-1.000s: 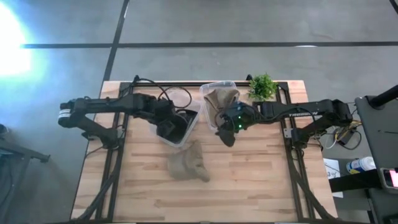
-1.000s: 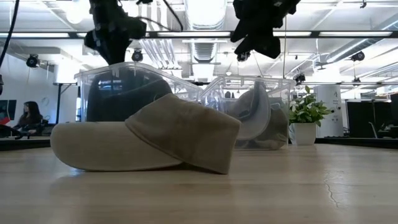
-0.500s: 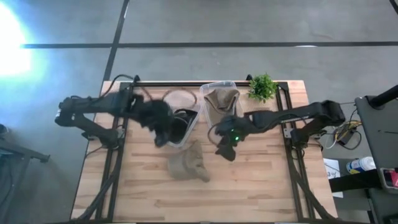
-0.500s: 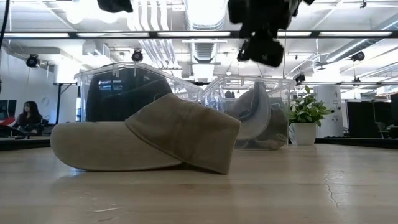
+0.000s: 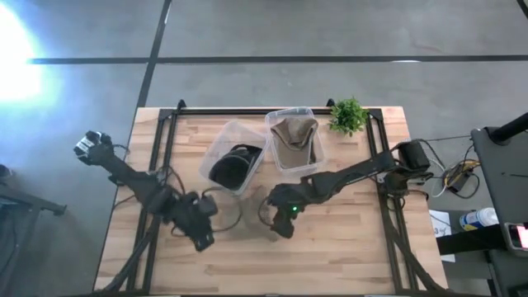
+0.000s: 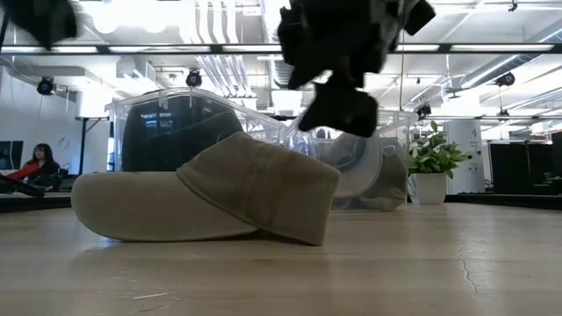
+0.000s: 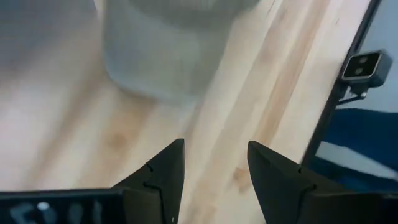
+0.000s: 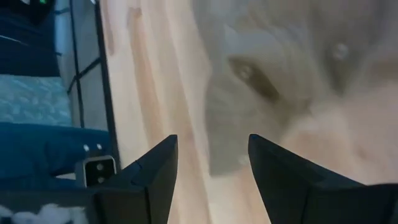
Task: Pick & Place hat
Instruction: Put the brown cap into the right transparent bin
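Observation:
My left gripper grips the tan hat by its brim (image 7: 163,62) next, to place it in the clear bin with the other tan one.
A tan hat (image 5: 246,221) (image 6: 211,197) lies on the wooden table, crown up, resting on its brim and lower rim. My left gripper (image 5: 202,239) (image 7: 214,168) hovers open just left of it, toward the near edge. My right gripper (image 5: 280,227) (image 8: 211,168) hovers open just right of it, above the table. The hat (image 8: 280,81) shows ahead of the right fingers and blurred (image 7: 168,50) ahead of the left ones. Neither gripper has anything between its fingers.
Two clear bins stand behind the hat: the left bin (image 5: 235,161) holds a dark hat (image 5: 231,169), the right bin (image 5: 294,140) a tan one. A small potted plant (image 5: 348,115) (image 6: 432,167) stands at the far right. Bare wood lies toward the near edge.
Both grippers have left the bins and swung toward the near edge and down, ending on either side of the tan hat on the table. The left one travelled farther, from the left bin. The dark hat stays in that bin; the tan hat has not moved.

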You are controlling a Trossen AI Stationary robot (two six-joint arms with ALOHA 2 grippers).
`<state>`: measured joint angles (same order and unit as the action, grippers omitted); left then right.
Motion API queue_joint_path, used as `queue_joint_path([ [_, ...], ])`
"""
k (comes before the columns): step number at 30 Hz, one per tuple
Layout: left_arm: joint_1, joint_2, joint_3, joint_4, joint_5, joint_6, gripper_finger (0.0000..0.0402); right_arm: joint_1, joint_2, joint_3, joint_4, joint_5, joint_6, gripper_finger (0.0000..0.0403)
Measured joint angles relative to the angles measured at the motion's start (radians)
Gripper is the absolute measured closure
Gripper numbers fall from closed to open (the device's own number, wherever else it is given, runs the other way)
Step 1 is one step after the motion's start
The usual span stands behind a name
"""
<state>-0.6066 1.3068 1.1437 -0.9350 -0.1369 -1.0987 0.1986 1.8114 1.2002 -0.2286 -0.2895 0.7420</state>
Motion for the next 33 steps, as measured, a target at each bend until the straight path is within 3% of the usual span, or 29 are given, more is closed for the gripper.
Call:
queue_joint_path([
  [5, -0.103, -0.001, -0.201, 0.28, -0.016, -0.279, 0.0234, 0.0, 0.074, 0.024, 0.104, 0.01, 0.043, 0.0211],
  [9, -0.14, -0.001, -0.321, 0.455, -0.117, -0.425, 0.0234, 0.0, 0.13, 0.038, 0.104, 0.03, 0.068, 0.0211],
  [20, -0.143, -0.001, -0.524, 0.475, -0.406, -0.817, 0.0234, 0.002, 0.201, 0.041, 0.104, 0.043, 0.123, 0.0211],
  [23, -0.14, -0.001, -0.585, 0.588, -0.471, -0.873, 0.0234, 0.002, 0.201, 0.039, 0.105, 0.078, 0.123, 0.0211],
  [28, -0.13, 0.008, -0.712, 1.008, -0.507, -0.834, 0.0234, 0.0, 0.2, 0.039, 0.11, 0.08, 0.153, 0.0211],
  [33, -0.13, 0.021, -0.749, 1.036, -0.507, -0.856, 0.0234, 0.0, 0.2, 0.039, 0.113, 0.08, 0.157, 0.0211],
])
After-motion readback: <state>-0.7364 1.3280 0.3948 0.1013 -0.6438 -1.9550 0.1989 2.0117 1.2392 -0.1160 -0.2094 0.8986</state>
